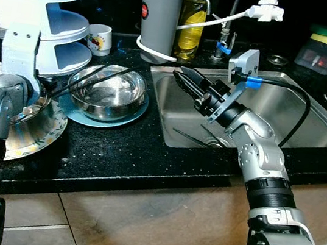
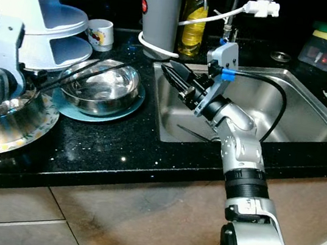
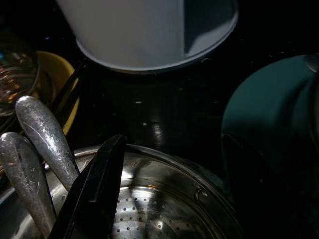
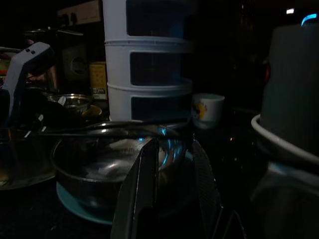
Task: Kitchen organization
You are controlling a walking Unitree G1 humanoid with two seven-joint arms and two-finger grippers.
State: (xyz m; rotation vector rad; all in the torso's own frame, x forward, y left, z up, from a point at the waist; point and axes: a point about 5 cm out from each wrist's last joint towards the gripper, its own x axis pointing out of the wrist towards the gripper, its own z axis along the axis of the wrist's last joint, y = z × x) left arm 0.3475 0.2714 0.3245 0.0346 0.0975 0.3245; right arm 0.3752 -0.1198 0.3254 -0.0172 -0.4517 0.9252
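The left gripper grabs the metal spoon by the handle sticking out past the strainer's rim (image 3: 46, 137) next, since the spoon rests inside the strainer's steel side (image 3: 172, 167).
My right gripper (image 1: 180, 72) hovers over the left end of the steel sink (image 1: 288, 110), pointing at a steel bowl (image 1: 109, 93) that sits on a teal plate (image 1: 137, 115). Its fingers (image 4: 149, 189) are open, with nothing between them. Two thin black sticks (image 1: 96, 78) lie across the bowl. My left gripper (image 3: 169, 144) is open above a perforated steel strainer (image 3: 159, 209) on a patterned plate (image 1: 45, 132) at the left. Two spoon handles (image 3: 45, 134) rest in the strainer. A thin utensil (image 1: 192, 138) lies in the sink near the drain.
A white tiered rack (image 1: 50, 13) stands at the back left with a small mug (image 1: 100, 39) beside it. A grey canister (image 1: 159, 17), a yellow bottle (image 1: 192, 31) and the tap's white hose (image 1: 228, 18) stand behind the sink. A sponge holder (image 1: 321, 54) is at the back right.
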